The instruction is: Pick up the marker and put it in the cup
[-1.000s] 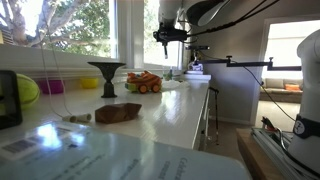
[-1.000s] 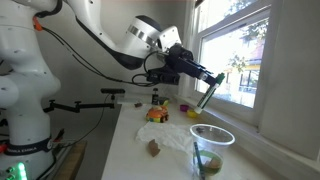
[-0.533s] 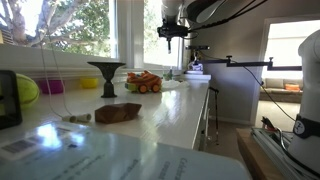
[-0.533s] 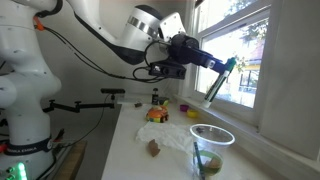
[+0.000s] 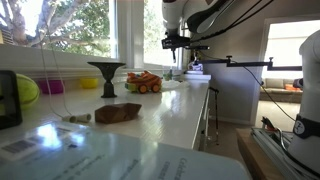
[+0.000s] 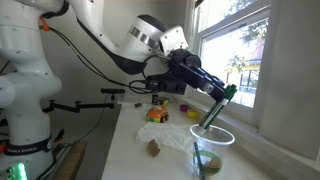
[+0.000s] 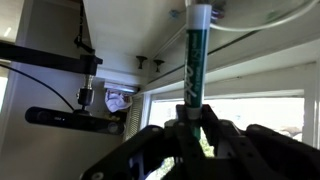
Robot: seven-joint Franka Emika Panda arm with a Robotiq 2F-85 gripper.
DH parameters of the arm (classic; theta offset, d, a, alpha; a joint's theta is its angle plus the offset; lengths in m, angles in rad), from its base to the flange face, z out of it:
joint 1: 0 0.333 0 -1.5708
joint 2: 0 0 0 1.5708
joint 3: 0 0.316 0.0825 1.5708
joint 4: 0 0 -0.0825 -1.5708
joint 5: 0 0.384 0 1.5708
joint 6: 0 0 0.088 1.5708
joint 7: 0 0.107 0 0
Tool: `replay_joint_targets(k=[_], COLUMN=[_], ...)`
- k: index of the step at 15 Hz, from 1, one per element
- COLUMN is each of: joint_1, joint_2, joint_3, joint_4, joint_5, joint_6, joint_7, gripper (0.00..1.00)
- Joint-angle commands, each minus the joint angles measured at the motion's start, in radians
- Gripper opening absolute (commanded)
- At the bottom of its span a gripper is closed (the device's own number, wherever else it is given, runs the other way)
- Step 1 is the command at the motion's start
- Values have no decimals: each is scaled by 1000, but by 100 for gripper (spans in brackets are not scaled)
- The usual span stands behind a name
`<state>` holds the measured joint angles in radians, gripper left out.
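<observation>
The green marker is slanted above the container's edge. I will keep holding it, because it would fall onto the container's rim if my gripper opened now.
My gripper (image 6: 223,94) is shut on a green marker (image 6: 211,113) that slants down from the fingers. The marker's lower end hangs just over the rim of a white-rimmed round container (image 6: 213,136) by the window. A clear cup (image 6: 205,161) with something green in it stands nearer the camera on the counter. In the wrist view the marker (image 7: 195,62) sticks straight out between the shut fingers (image 7: 191,128), its white end away from the window frame. In an exterior view the gripper (image 5: 179,42) hangs high over the far end of the counter.
On the white counter (image 5: 170,110) are an orange toy car (image 5: 145,83), a brown lump (image 5: 118,113), a dark funnel-shaped stand (image 5: 106,74) and a yellow-green ball (image 5: 27,90). The window (image 6: 240,60) runs along the counter. My own base (image 6: 22,110) stands to the side.
The gripper has shifted a little down and across, with the marker still above the white-rimmed container. The fingers stay shut on the marker.
</observation>
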<state>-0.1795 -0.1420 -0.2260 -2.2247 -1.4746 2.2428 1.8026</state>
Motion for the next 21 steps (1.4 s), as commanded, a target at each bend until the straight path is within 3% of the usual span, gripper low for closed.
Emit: replay_joint_targets(k=[1, 11, 12, 13, 15, 21], joint_1=[-7, 13, 17, 21, 25, 23], joint_2=[66, 165, 170, 172, 166, 116], joint_3=[2, 44, 51, 57, 67, 67], joint_4=[23, 33, 37, 43, 50, 139], joint_5=[7, 33, 37, 42, 45, 36], joint_6=[7, 30, 32, 31, 27, 4], joint_7=[13, -24, -25, -30, -36, -41], gripper=[5, 5, 11, 44, 51, 95])
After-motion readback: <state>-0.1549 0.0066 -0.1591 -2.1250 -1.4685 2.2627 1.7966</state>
